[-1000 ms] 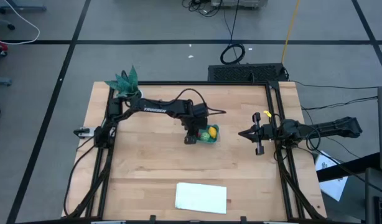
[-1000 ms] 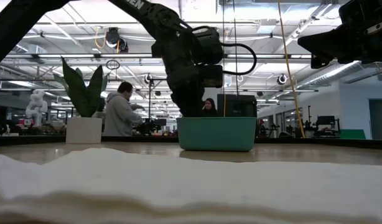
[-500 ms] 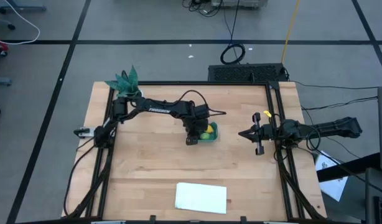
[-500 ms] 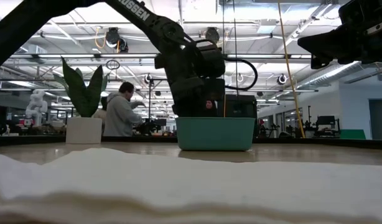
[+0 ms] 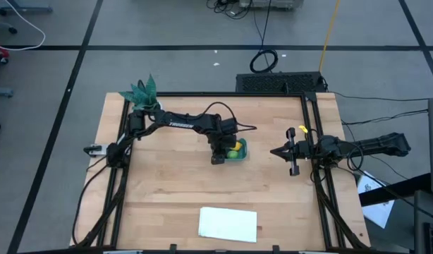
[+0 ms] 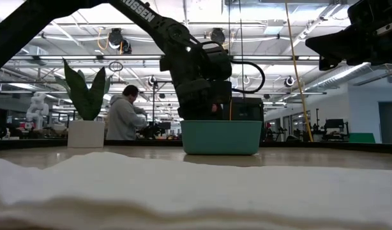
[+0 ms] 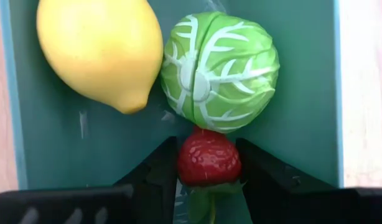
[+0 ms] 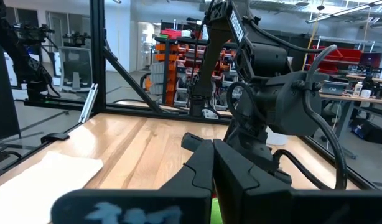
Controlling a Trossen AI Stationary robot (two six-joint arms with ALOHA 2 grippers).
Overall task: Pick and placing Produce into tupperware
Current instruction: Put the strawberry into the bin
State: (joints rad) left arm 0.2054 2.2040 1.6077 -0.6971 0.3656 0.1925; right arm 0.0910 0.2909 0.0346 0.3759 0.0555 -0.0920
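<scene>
My left gripper should open now, because the red strawberry (image 7: 208,159) is low inside the teal tub (image 7: 303,134), close against the green fruit, and the strawberry would stay in the tub.
My left gripper (image 5: 227,150) reaches down into the teal tupperware tub (image 5: 241,157) near the table's middle and is shut on the small red strawberry (image 7: 208,158). On the tub floor (image 7: 303,93) lie the yellow lemon (image 7: 97,53) and the light-green round fruit (image 7: 219,71), side by side just past the strawberry. In the low view the tub wall (image 6: 221,137) hides the fingers and the fruits. My right gripper (image 5: 274,152) waits shut at the table's right side, raised above the wood. My left gripper pinches the strawberry's sides (image 7: 185,162) between its two fingers (image 7: 160,174), coming from above and pointing down into the tub. The strawberry's leafy end (image 7: 206,193) points back toward the wrist and its tip is close against the green fruit. Whether it rests on the tub floor cannot be told.
A teal leafy plant in a white pot (image 5: 141,92) stands at the far left corner. A flat white sheet (image 5: 228,224) lies by the near edge, filling the low view's foreground (image 6: 183,185). Black frame rails run along the table's sides. A person (image 6: 124,115) stands in the room behind.
My left gripper has come down from just above the tub into it, shifting slightly toward the table's right, with the strawberry still between its fingers. In the last half second it has hardly moved.
</scene>
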